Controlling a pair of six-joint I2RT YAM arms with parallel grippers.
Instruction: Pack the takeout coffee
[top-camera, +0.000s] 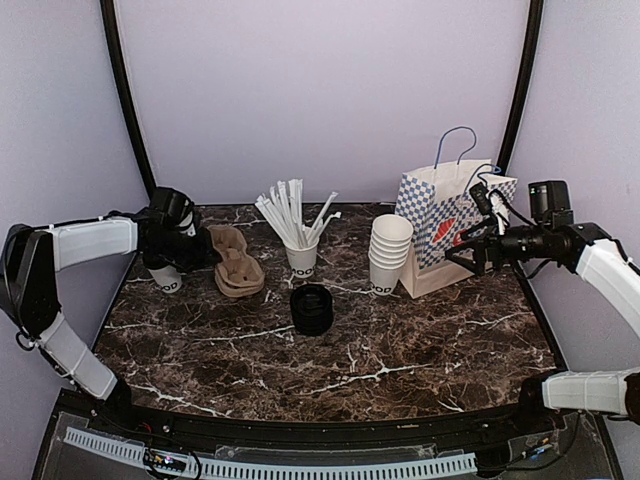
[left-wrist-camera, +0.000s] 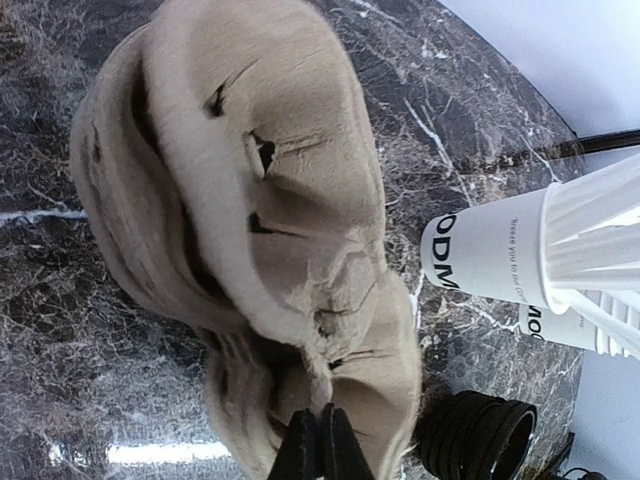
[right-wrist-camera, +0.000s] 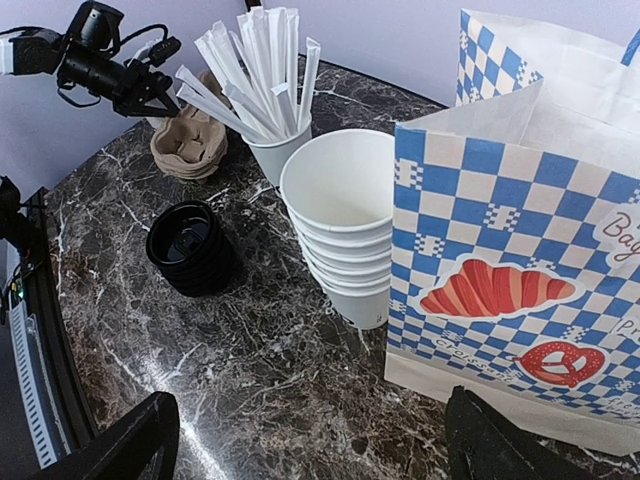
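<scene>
My left gripper has the top brown pulp carrier, with its fingers shut on its ridge (top-camera: 215, 256) (left-wrist-camera: 321, 396). That carrier would come up if I lifted my left gripper now.
A small white paper cup (top-camera: 166, 280) with dark lettering stands at the far left, under my left arm; its top is hidden by the arm. A stack of black lids (top-camera: 312, 308) sits mid-table and shows in the right wrist view (right-wrist-camera: 190, 245). My left gripper (top-camera: 213, 254) is at the left edge of the brown pulp carrier stack (top-camera: 238, 264). In the left wrist view its fingers (left-wrist-camera: 320, 448) are shut on a ridge of the carrier (left-wrist-camera: 250, 190). My right gripper (top-camera: 463, 249) hangs open and empty by the checkered bag (top-camera: 448, 222), as the right wrist view (right-wrist-camera: 310, 450) shows.
A cup of white straws (top-camera: 299, 245) stands behind the lids. A stack of white cups (top-camera: 388, 255) stands next to the paper bag (right-wrist-camera: 520, 250), whose top is open. The black frame posts rise at the back corners.
</scene>
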